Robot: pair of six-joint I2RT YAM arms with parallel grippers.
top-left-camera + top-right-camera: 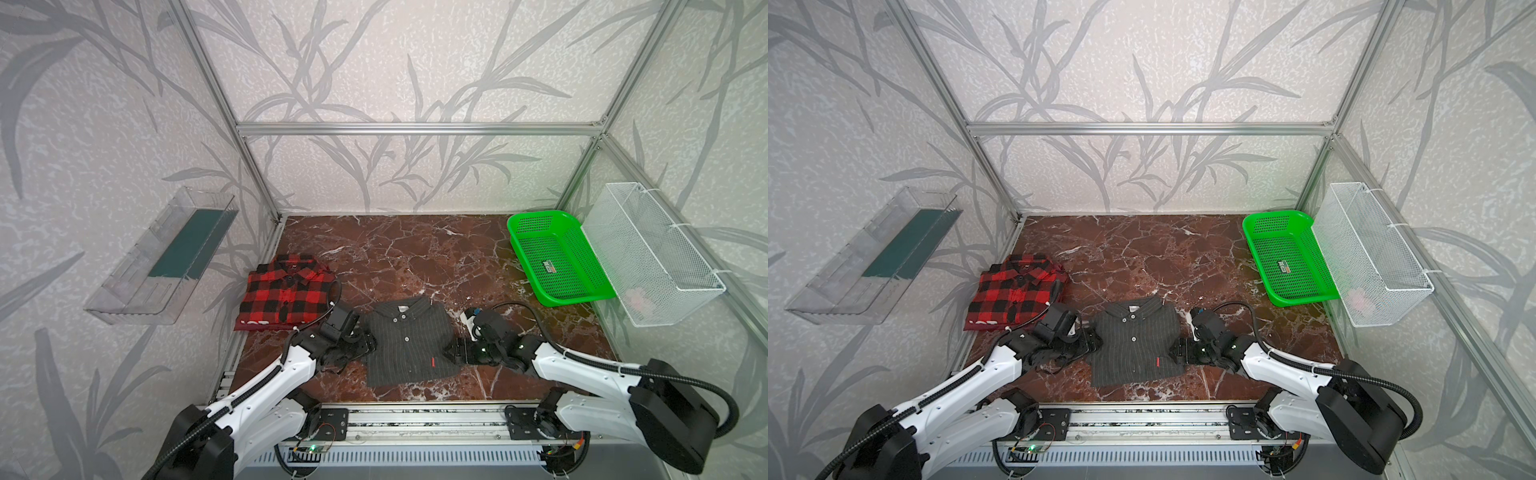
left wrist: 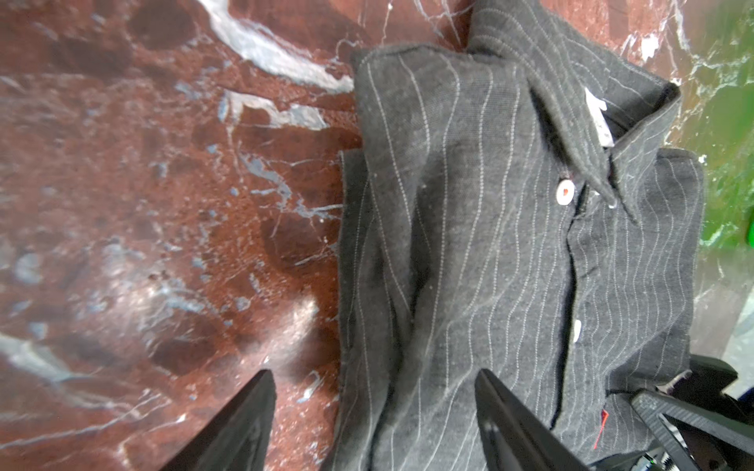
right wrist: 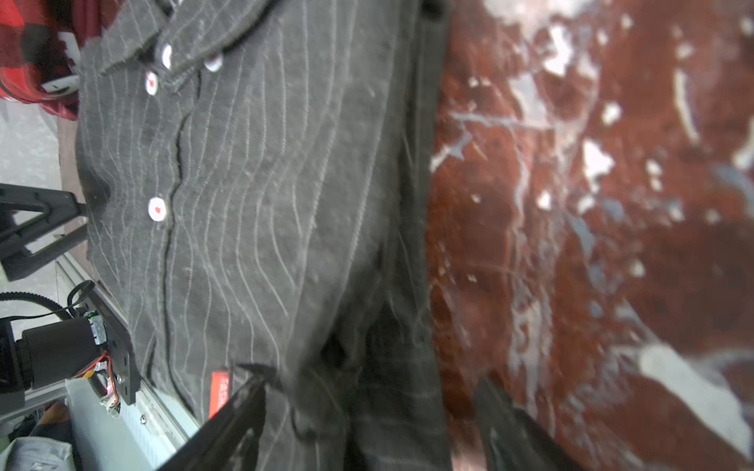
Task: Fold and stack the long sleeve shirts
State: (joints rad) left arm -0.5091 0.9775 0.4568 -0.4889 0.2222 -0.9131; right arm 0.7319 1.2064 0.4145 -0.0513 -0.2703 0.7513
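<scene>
The charcoal shirt needs to go on top of the plaid shirt (image 1: 286, 293). My right gripper should next grab it by its folded side edge (image 1: 450, 337) opposite my left gripper.
A folded dark charcoal pinstriped shirt (image 1: 409, 340) (image 1: 1136, 343) lies collar-up near the front middle of the marble table, buttons showing. The folded red-and-black plaid shirt (image 1: 286, 293) (image 1: 1017, 291) lies at the left, apart from it. My left gripper (image 1: 365, 347) (image 2: 373, 407) is at the charcoal shirt's (image 2: 510, 244) left edge, open, one finger over bare marble and one over the cloth. At the shirt's (image 3: 253, 183) right edge my right gripper (image 1: 451, 353) (image 3: 369, 412) is open, straddling the folded edge without pinching it.
A green plastic basket (image 1: 557, 257) (image 1: 1287, 257) stands at the back right of the marble table (image 1: 415, 257). A white mesh basket (image 1: 652, 253) hangs on the right wall and a clear tray (image 1: 162, 257) on the left wall. A metal rail (image 1: 424, 422) runs along the front.
</scene>
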